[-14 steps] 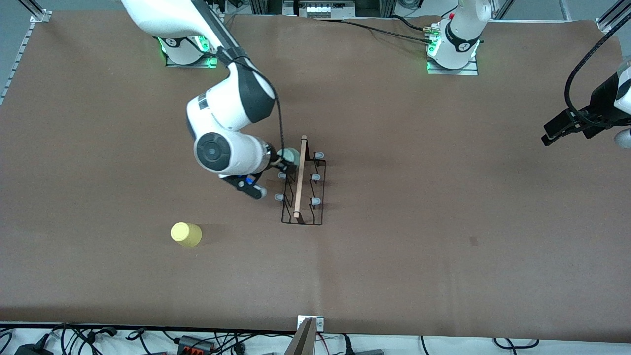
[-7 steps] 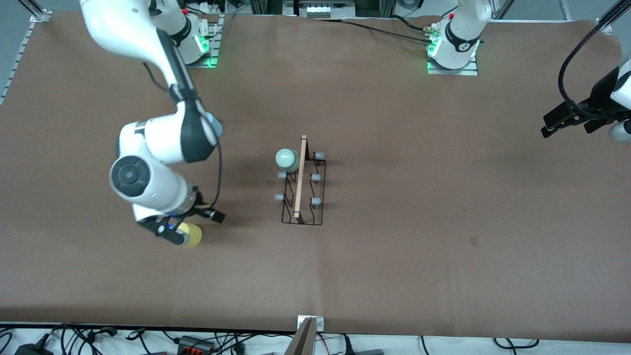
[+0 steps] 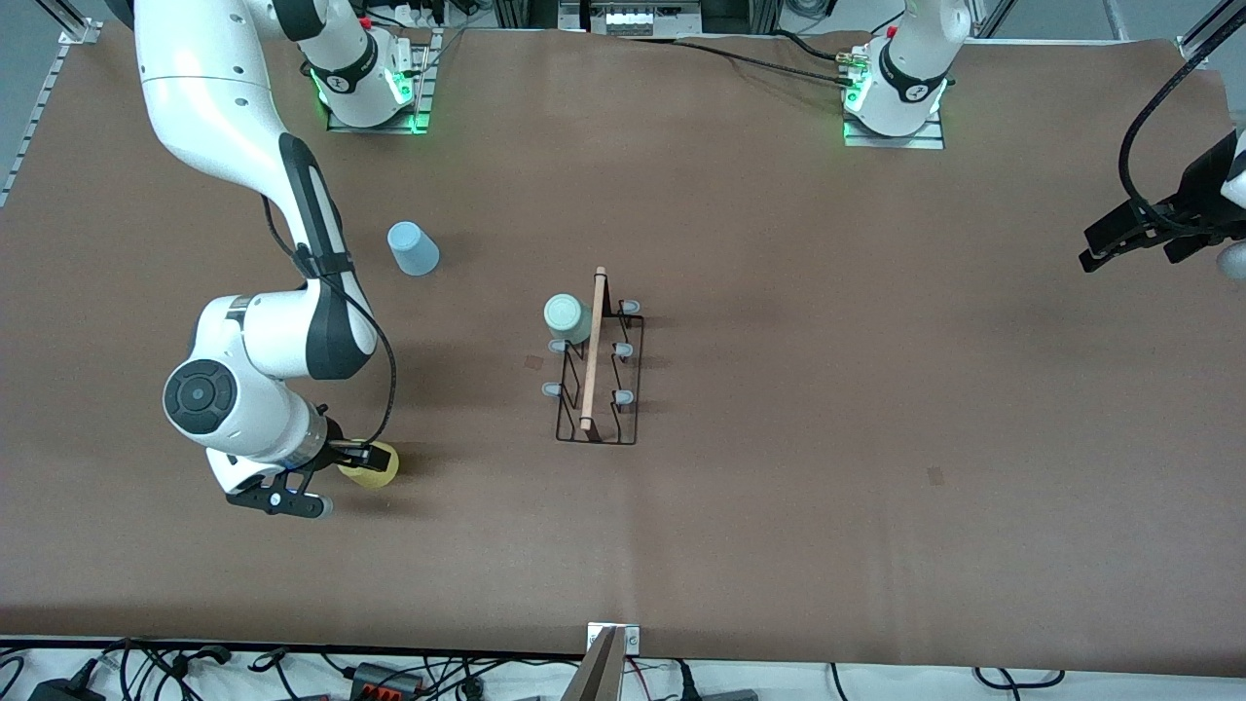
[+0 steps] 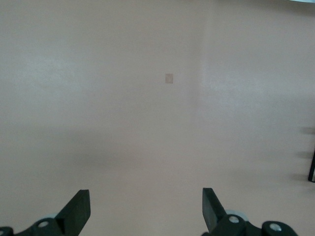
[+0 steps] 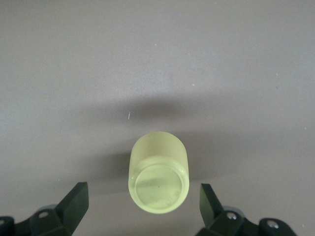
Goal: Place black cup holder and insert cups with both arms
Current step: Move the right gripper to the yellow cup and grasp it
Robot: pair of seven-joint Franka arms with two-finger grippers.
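The right gripper's fingers are short of the yellow cup's near end [image 3: 376, 467] and would miss if they closed now, so the right gripper should move down about 4 cm before it closes on the cup.
The black cup holder [image 3: 596, 370] stands mid-table, wooden rod on top. The mint green cup [image 3: 567, 316] sits on one of its pegs at the end nearer the robots' bases, closed end up. The light blue cup [image 3: 413, 248] stands on the table toward the right arm's end. The yellow cup [image 3: 373, 465] is nearer the front camera. My right gripper [image 3: 352, 460] is open at the yellow cup; in the right wrist view the cup [image 5: 158, 173] lies just beyond the spread fingers [image 5: 76, 196], untouched. My left gripper [image 3: 1129, 237] waits open and empty at the left arm's end [image 4: 145, 202].
Brown table cover [image 3: 876, 438] spreads wide around the holder. A small pale mark [image 4: 169, 78] shows on it under the left gripper. Cables and a metal bracket [image 3: 611, 643] lie along the table's front edge.
My right arm left the mint green cup on the holder and swung to the yellow cup, lowering toward it. The light blue cup came into view. The left arm barely moved.
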